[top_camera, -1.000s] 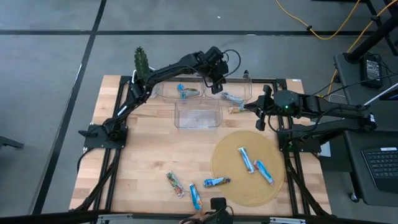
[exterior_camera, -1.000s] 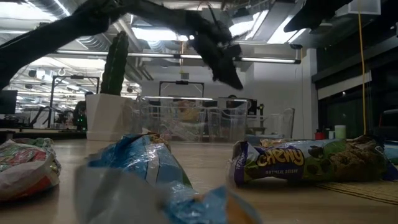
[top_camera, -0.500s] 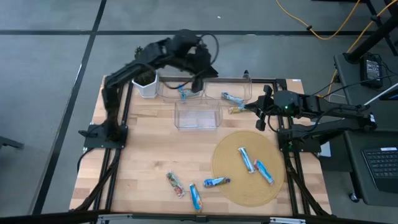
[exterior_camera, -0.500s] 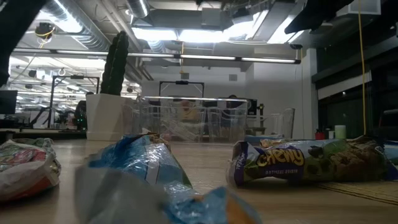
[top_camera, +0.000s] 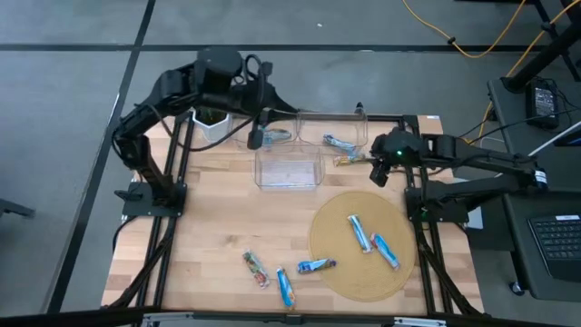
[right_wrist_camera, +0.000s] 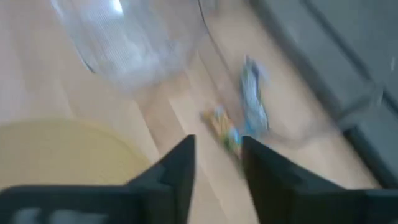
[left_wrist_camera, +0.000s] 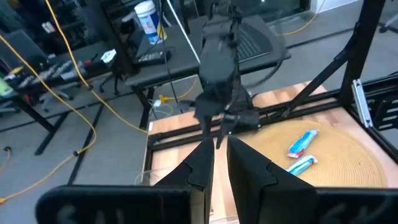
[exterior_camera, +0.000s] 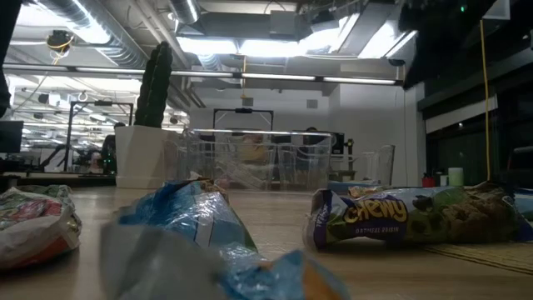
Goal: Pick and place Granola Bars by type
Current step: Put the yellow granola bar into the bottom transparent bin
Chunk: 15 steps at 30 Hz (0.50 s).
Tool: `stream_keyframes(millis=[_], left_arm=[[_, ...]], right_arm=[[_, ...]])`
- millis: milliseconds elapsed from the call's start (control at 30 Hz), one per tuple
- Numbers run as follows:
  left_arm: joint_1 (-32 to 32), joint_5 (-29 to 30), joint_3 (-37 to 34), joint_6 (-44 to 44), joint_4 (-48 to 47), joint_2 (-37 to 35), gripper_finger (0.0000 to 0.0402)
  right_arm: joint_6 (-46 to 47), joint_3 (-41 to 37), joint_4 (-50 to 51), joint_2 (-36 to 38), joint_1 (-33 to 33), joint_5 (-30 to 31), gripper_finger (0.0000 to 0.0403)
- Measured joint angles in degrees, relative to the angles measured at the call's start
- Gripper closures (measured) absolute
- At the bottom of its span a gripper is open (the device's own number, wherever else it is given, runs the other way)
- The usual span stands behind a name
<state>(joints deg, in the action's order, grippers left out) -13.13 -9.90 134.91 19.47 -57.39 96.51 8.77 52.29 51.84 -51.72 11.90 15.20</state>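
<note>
The gold bar should go in its bin. My right gripper will next grab the end [right_wrist_camera: 231, 144] opposite the bar's logo.
Two blue bars [top_camera: 360, 232] [top_camera: 385, 251] lie on the round straw mat. On the wood near the near edge lie a red multicoloured bar [top_camera: 255, 269], a blue bar [top_camera: 285, 287] and a blue-green bar [top_camera: 315, 266], the "Chewy" one [exterior_camera: 400, 217] in the low view. One bar [top_camera: 277, 134] rests in the far left bin and a blue bar [top_camera: 339, 143] in the far right bin. A gold bar [top_camera: 345, 161] lies on the wood beside that bin. My left gripper [top_camera: 257, 138] hangs slightly open and empty over the far left bin. My right gripper [top_camera: 379, 173] [right_wrist_camera: 217, 155] is open, just right of the gold bar [right_wrist_camera: 222, 127].
Three clear bins stand at the far side: two in a row [top_camera: 245, 132] [top_camera: 359, 132] and one [top_camera: 289, 168] in front of them. A white pot with a cactus [top_camera: 211, 123] is at the far left corner. The round mat [top_camera: 331, 227] covers the right near part.
My left arm has pulled back from above the far right bin toward the table's far left, rising out of the low view; its gripper now hangs over the far left bin. My right gripper has moved down toward the table.
</note>
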Motion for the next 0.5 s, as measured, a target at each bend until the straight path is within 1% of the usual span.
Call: stream_keyframes(millis=[167, 267, 367, 500], left_arm=[[1.8, 2.5, 0.0, 0.7, 0.0, -0.7, 0.0368], [2.3, 2.8, 0.0, 0.6, -0.2, -0.7, 0.0368], [2.7, 2.8, 0.0, 0.7, -0.6, -0.7, 0.0368], [3.0, 2.8, 0.0, 0.4, -0.7, -0.7, 0.0368]], right_arm=[[0.0, 0.0, 7.9, -3.5, 4.5, -0.3, 0.0163], [-0.5, 0.0, 10.4, -5.6, 7.3, -0.5, 0.0116], [-4.0, 0.0, 10.5, -7.9, 10.3, -2.4, 0.0083], [-8.2, 0.0, 8.1, -11.4, 14.6, -5.5, 0.0068]])
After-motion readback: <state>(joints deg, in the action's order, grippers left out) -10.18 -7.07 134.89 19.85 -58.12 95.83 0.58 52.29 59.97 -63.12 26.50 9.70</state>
